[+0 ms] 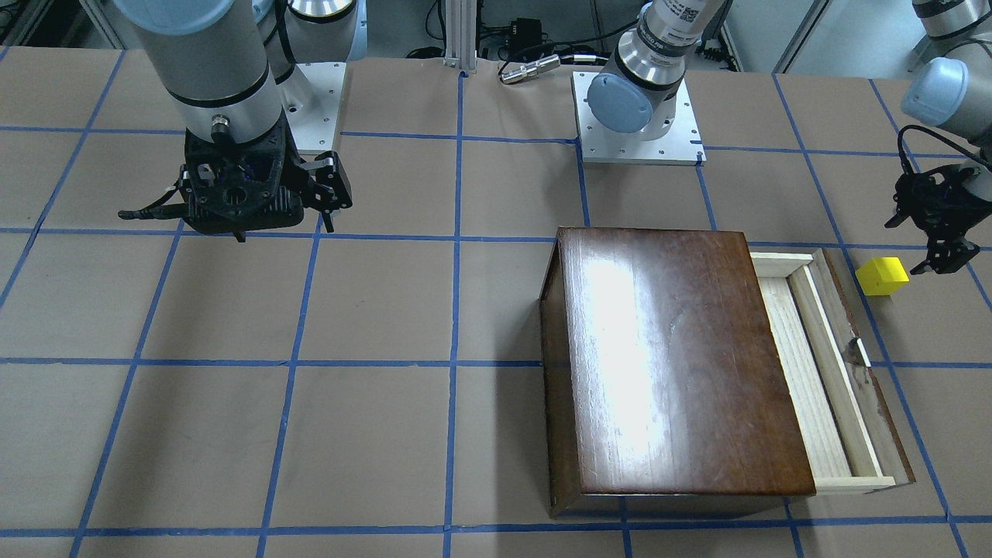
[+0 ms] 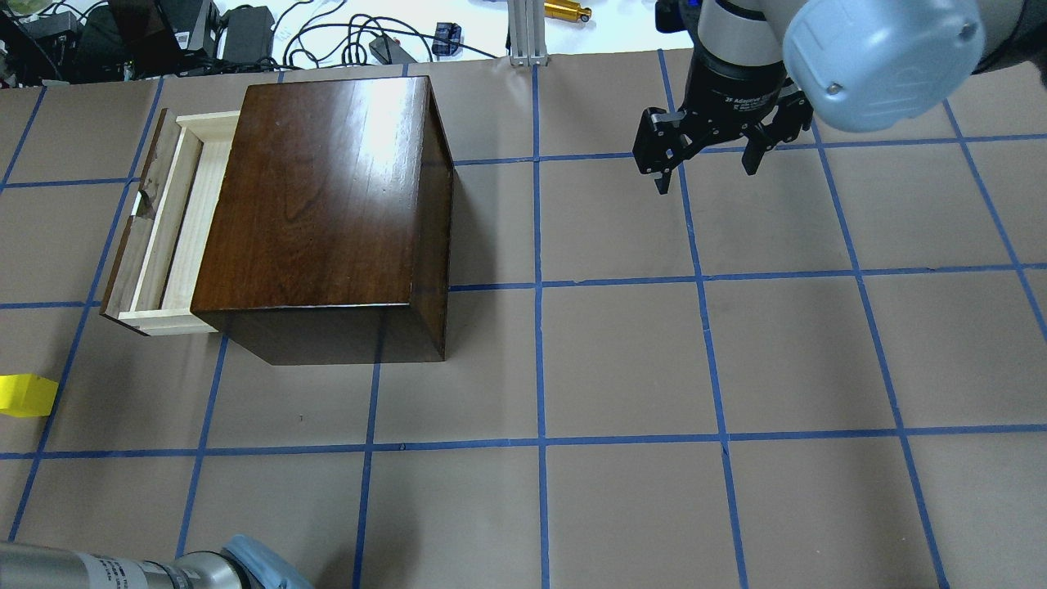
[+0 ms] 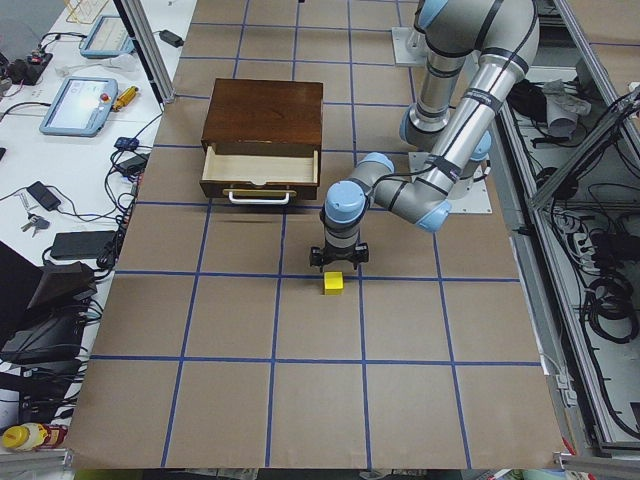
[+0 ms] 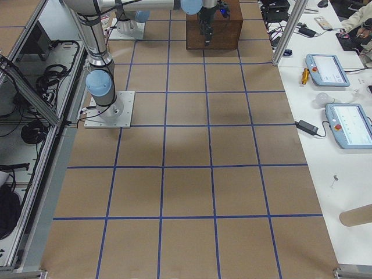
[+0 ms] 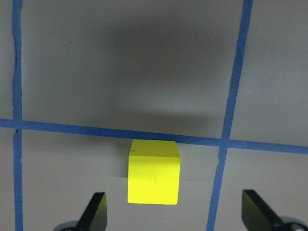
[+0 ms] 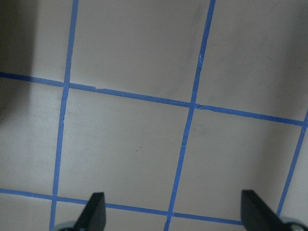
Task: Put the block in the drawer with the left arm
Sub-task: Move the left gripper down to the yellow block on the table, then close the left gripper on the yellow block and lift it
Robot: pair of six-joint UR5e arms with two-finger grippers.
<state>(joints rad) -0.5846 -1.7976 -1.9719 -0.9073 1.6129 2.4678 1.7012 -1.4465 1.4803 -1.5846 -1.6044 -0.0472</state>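
I need to put the small yellow block in the drawer (image 1: pixel 798 364), so I should next grab its cube body (image 1: pixel 881 276) with my left gripper.
The yellow block (image 1: pixel 882 276) lies on the table just beyond the drawer's dark front panel, at the left edge of the overhead view (image 2: pixel 24 394). The drawer (image 1: pixel 798 364) is pulled partly out of the dark brown box (image 1: pixel 674 356) and holds nothing I can see. My left gripper (image 1: pixel 944 260) is open and hovers right by the block. In the left wrist view the block (image 5: pixel 154 172) sits between and just ahead of the spread fingertips (image 5: pixel 96 211). My right gripper (image 2: pixel 707 168) is open and empty, far from the box.
The box (image 2: pixel 327 204) stands on brown paper with a blue tape grid. The arm bases (image 1: pixel 639 116) are bolted at the robot's side. Cables and tablets lie beyond the far table edge (image 3: pixel 80 105). The right wrist view shows only bare paper (image 6: pixel 144 144).
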